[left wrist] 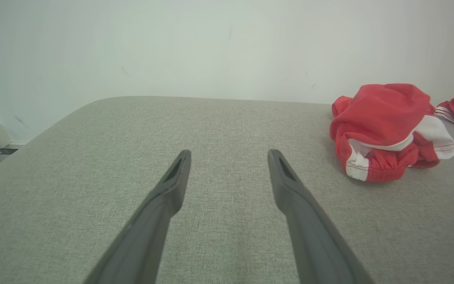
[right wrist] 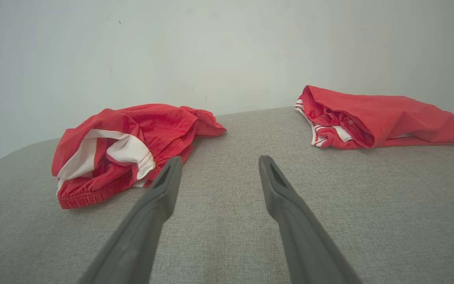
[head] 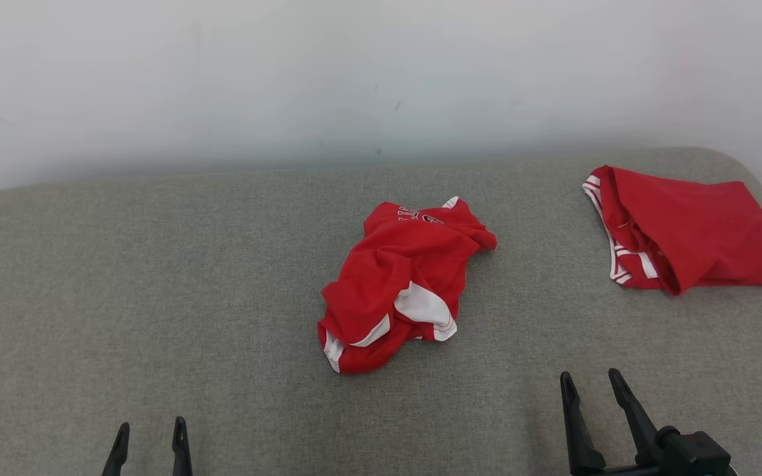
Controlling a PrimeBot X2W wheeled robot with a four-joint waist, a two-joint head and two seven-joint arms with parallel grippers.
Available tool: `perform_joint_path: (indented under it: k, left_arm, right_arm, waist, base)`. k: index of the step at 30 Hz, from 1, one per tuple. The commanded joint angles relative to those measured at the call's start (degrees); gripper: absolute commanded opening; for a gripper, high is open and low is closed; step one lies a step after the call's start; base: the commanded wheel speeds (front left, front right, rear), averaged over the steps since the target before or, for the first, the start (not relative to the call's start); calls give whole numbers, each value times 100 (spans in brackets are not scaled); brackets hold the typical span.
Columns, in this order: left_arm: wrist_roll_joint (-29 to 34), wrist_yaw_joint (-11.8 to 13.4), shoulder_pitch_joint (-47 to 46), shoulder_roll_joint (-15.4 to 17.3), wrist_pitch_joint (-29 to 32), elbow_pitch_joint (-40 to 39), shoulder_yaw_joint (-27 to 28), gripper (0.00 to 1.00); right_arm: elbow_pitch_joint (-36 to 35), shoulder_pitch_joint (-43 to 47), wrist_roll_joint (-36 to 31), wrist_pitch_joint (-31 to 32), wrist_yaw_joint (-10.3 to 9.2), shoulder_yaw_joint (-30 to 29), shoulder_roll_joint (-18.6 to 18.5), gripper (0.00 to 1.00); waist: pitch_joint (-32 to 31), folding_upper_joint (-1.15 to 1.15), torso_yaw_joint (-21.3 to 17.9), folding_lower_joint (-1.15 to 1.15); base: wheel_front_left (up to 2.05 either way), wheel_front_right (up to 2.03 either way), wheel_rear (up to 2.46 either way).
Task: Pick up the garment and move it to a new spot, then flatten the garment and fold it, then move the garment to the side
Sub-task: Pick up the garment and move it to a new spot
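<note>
Next, the left gripper grips the red garment by its white-edged corner (head: 334, 350) (left wrist: 358, 166), where a thin edge sticks out, since the garment lies bunched in thick folds.
A crumpled red garment (head: 402, 284) with white trim lies in a heap at the middle of the grey surface (head: 156, 297). The same garment (left wrist: 384, 130) sits at the right of the left wrist view, and the garment (right wrist: 128, 150) is left of centre in the right wrist view. My left gripper (head: 151, 424) is at the lower left, open and empty, well short of the heap. Near the lower right, my right gripper (head: 591, 378) is also open and empty, below and right of the heap. Both pairs of fingers (left wrist: 175, 177) (right wrist: 168, 185) hover over bare fabric.
A second red garment (head: 685, 228) with white stripes lies folded flat at the far right, near the surface's rounded corner; this folded garment (right wrist: 384, 116) shows beyond my right fingers. A pale wall (head: 381, 79) stands behind the surface. Its left edge (left wrist: 34, 138) curves down toward the floor.
</note>
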Motion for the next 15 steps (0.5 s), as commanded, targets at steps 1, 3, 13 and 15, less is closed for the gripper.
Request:
perform_joint_path:
  k: [1, 3, 13, 15]
  left_arm:
    - [-39, 5, 10, -11, -14, -21, -4, 100]
    - [-33, 3, 1, -11, -14, -25, -2, 100]
    - [-48, 38, 18, -12, -14, -16, 29, 100]
    - [-54, 38, 25, -11, -14, -17, 35, 100]
  right_arm:
    - [-18, 39, -14, -4, -14, 4, 5, 100]
    - [-19, 32, -18, -4, -14, -1, 5, 100]
    - [-13, 41, 20, -4, -14, 19, 5, 100]
    - [-12, 43, 23, -4, -14, 23, 5, 100]
  waist:
    - [10, 0, 5, 0]
    - [17, 0, 11, 0]
    - [16, 0, 25, 0]
    - [13, 0, 24, 0]
  base:
    - [0, 0, 0]
    - [0, 0, 0]
    - [0, 0, 0]
    - [0, 0, 0]
